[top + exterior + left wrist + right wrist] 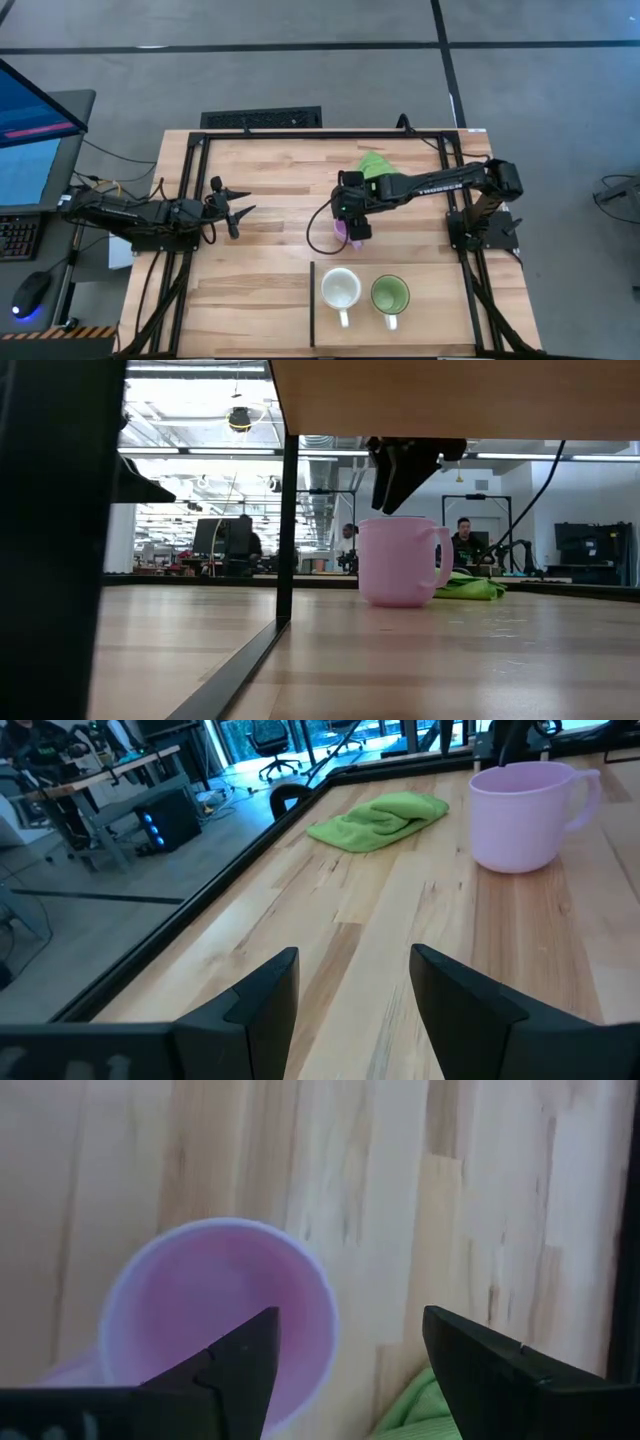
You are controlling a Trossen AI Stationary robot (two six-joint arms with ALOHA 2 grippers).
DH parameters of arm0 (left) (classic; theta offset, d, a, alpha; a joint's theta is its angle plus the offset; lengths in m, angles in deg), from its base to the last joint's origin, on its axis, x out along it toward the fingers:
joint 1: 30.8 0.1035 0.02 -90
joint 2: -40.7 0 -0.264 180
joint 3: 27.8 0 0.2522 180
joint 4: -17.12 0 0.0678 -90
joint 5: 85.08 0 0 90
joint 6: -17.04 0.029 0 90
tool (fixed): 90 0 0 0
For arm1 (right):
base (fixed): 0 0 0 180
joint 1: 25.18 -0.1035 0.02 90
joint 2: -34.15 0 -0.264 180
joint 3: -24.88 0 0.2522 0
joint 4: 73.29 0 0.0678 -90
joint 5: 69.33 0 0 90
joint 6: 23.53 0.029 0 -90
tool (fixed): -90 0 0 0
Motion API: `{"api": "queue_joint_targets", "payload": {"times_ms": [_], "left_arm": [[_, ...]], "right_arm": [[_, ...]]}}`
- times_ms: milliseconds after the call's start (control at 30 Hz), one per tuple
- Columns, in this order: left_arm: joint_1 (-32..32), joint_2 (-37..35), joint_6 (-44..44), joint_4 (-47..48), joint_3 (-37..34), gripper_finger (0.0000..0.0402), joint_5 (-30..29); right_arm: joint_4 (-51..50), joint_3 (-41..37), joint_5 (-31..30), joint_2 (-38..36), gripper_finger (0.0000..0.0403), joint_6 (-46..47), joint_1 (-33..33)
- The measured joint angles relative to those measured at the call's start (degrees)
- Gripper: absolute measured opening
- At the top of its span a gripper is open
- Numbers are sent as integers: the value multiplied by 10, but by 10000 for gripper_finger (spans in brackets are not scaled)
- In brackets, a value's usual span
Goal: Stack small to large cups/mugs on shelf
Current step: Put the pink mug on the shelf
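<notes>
My right gripper will next pick up the light purple mug by its rim. Then the smallest mug can be added to the shelf.
A light purple mug stands upright on its base near the table's middle, also seen in the low view and in the left wrist view. My right gripper hangs open just above the mug's rim, pointing steeply down. One finger is over the mug's mouth, the other beyond its rim, and neither touches it. A white mug and a green mug stand side by side on the shelf, handles toward the near edge. My left gripper waits open at the table's left.
A crumpled green cloth lies beyond the purple mug, toward the far edge. A thin black strip marks the shelf's left side. Black frame rails run along the table's left, far and right edges. Bare wood lies between the two arms.
</notes>
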Motion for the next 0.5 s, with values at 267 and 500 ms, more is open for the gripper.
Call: {"api": "queue_joint_targets", "payload": {"times_ms": [267, 500], "left_arm": [[0, 0, 0, 0, 0, 185, 0], [0, 0, -2, 0, 0, 185, 0]], "right_arm": [[1, 0, 11, 0, 270, 0, 1], [-2, 2, 19, 35, 270, 15, -3]]}}
